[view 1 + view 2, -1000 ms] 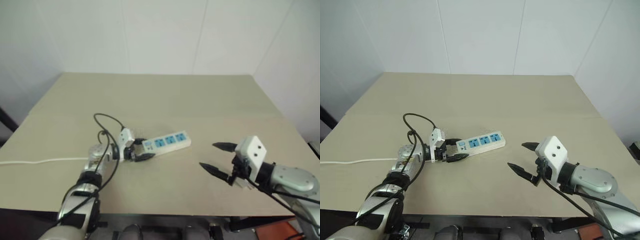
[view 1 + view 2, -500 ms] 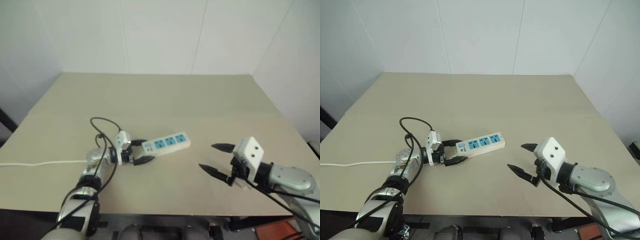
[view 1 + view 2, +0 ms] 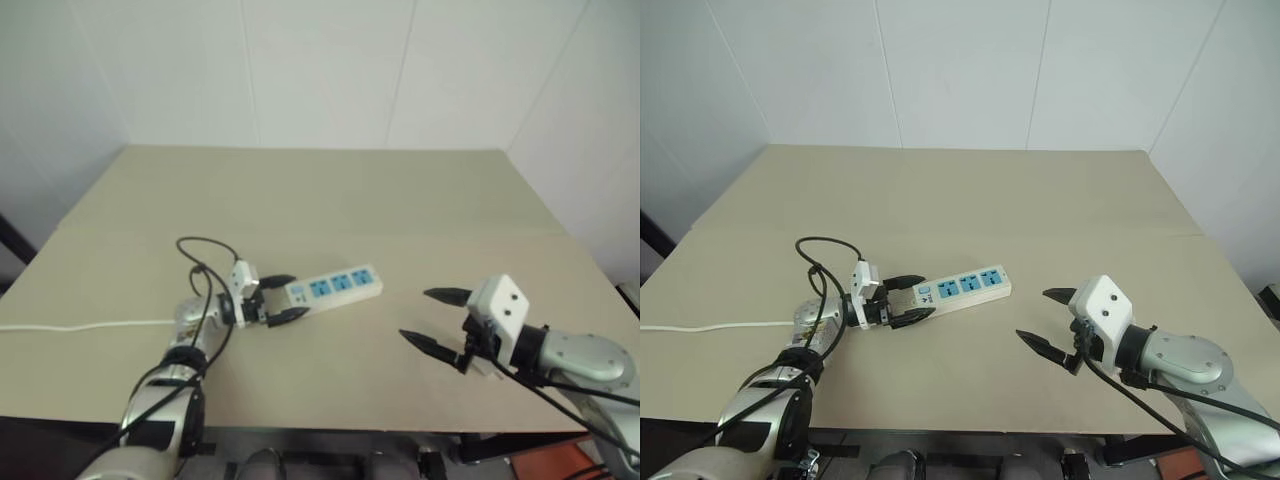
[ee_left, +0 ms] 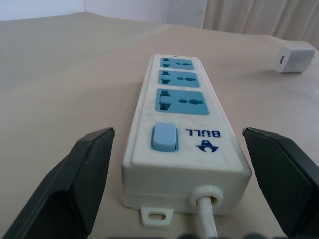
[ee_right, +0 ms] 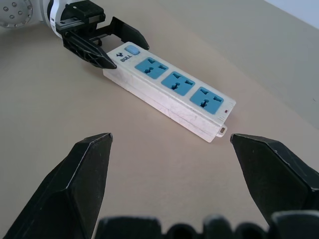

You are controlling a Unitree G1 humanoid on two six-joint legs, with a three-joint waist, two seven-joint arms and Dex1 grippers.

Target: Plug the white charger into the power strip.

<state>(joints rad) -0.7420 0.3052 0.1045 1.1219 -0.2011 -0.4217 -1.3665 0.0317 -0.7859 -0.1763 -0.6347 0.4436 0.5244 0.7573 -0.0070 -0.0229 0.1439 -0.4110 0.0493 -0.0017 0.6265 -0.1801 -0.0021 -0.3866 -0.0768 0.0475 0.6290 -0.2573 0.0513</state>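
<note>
The right gripper grabs the white charger by the sides of its body next, which leaves the charger's prongs free to enter an outlet (image 3: 341,282) (image 5: 178,83).
The power strip (image 3: 333,287) lies flat near the middle of the tan table, a white bar with three blue outlets and a blue switch (image 4: 164,137) at its cord end. My left gripper (image 3: 276,301) is open, low over the table. Its black fingers (image 4: 75,184) stand on either side of the strip's cord end without touching it. The white charger (image 4: 294,59) sits on the table past the strip's far end, off to one side. My right gripper (image 3: 418,315) hangs open and empty to the right of the strip, pointing at it (image 5: 169,94).
The strip's thin white cord (image 3: 80,324) runs along the table to its left edge. A black cable loop (image 3: 205,250) arches above my left wrist. The table's (image 3: 330,190) front edge is close below both arms, and white walls stand behind.
My left gripper's fingers have spread wider around the strip's cord end, and the wrist has turned a little. The strip and my right arm have stayed put.
</note>
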